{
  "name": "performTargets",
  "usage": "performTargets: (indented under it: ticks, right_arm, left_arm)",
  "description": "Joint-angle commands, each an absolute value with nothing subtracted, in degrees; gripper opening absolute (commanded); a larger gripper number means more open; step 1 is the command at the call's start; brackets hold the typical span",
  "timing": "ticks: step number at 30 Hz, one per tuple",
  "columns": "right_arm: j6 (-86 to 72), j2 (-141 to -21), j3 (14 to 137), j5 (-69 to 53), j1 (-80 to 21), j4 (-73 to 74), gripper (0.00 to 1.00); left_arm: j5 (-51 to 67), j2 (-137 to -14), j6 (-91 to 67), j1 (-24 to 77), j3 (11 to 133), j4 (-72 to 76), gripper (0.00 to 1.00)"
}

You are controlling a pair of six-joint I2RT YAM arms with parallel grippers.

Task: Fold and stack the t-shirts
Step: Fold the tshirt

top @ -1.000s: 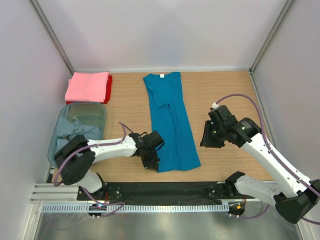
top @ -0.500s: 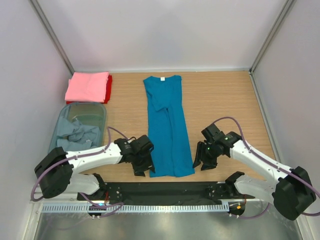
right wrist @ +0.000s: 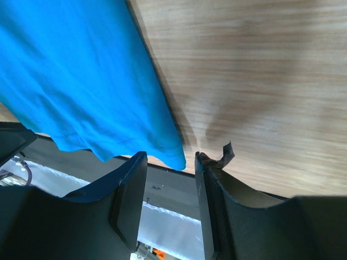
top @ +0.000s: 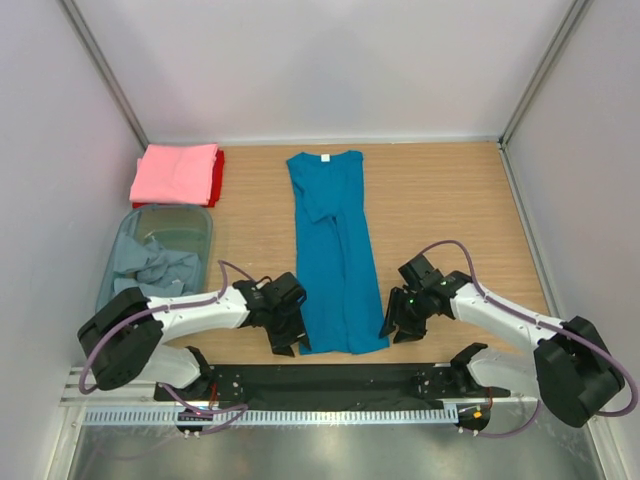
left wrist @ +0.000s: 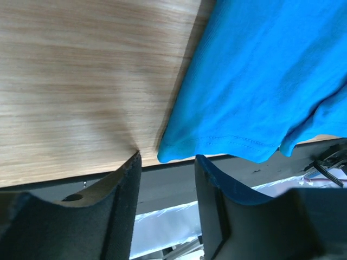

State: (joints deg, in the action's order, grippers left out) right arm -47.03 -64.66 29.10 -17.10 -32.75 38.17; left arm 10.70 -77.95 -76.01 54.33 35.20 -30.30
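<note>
I should next pick up the teal blue t-shirt [top: 335,250] with my right gripper by the outer corner of its near hem, so the hem can be folded toward the collar.
The teal blue t-shirt [top: 335,250] lies folded lengthwise into a long strip on the wooden table, collar far, hem near. My left gripper [top: 289,343] is open at the hem's left corner [left wrist: 168,154], which sits just above the gap between its fingers. My right gripper [top: 390,331] is open at the hem's right corner [right wrist: 176,157], also just above its gap. The pink t-shirt [top: 175,172] lies folded on top of the red one [top: 217,175] at the far left. Pale grey-blue shirts [top: 150,268] sit crumpled in the bin.
The translucent grey-blue plastic bin [top: 195,222] stands at the left beside my left arm. The table's near edge and a black strip [top: 330,378] lie right below both grippers. White walls enclose the back and sides.
Both grippers have moved down toward the table's near edge, to the teal shirt's hem corners. The shirt's hem has shifted slightly and straightened.
</note>
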Motion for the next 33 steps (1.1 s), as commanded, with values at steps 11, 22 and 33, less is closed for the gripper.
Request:
performTargets:
  ticks: [11,22,33]
  right_arm:
    - [-48.2,-64.2,25.8,-16.5,-32.4,34.1,0.33]
    - [-47.6,-62.0,28.2,-16.0,-32.5,37.6,0.01]
    - [-47.9,-56.8,29.9,-15.4,-32.5,43.0,0.01]
  left_arm:
    - [12.2,-81.3,-73.4,52.9,35.5,-27.8,0.10]
    - [12.8,-80.2,-76.4,52.7,37.0,-29.7,0.00]
    - [10.0,-77.3,-77.6,52.7,39.7,-37.0,0.00]
